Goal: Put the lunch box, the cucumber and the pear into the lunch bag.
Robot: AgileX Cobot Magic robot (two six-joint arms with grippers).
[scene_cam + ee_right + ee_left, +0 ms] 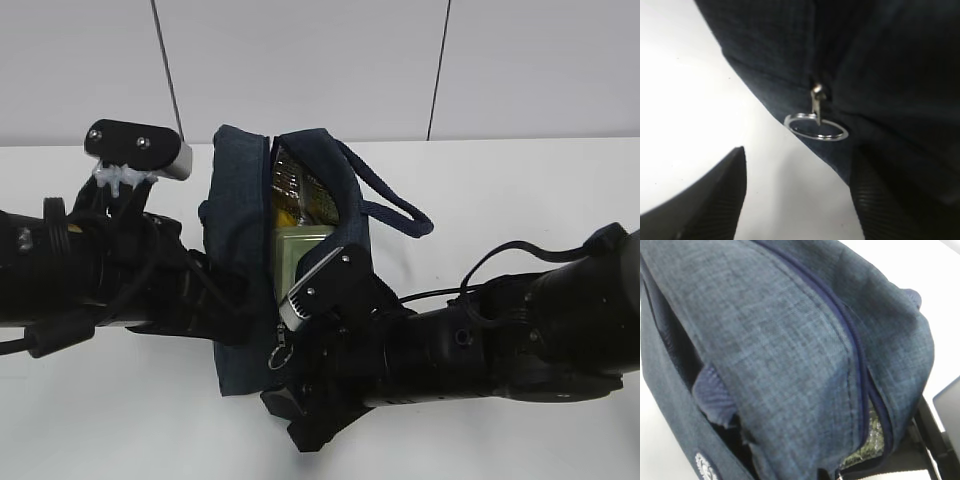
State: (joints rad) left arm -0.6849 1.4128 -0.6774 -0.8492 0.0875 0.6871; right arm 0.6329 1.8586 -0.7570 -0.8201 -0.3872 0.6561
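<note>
I will next use my right gripper to grab the metal ring pull by its free-hanging loop, because the zipper slider sits close between folds of navy fabric.
The dark navy lunch bag stands mid-table, its top zipper open. Inside show the sage-green lunch box and, behind it, a yellow patch that looks like the pear. The cucumber is hidden. My left gripper is pressed into the bag's left side, its fingers buried in the fabric, shut on it. My right gripper is open at the bag's near end. The metal ring pull hangs just ahead of its fingertips, untouched, and also shows as the ring pull in the exterior view.
The bag's padded loop handle hangs off its right side, above my right arm. Gold, crinkled foil shows through the zipper gap. The white table runs back to a pale wall.
</note>
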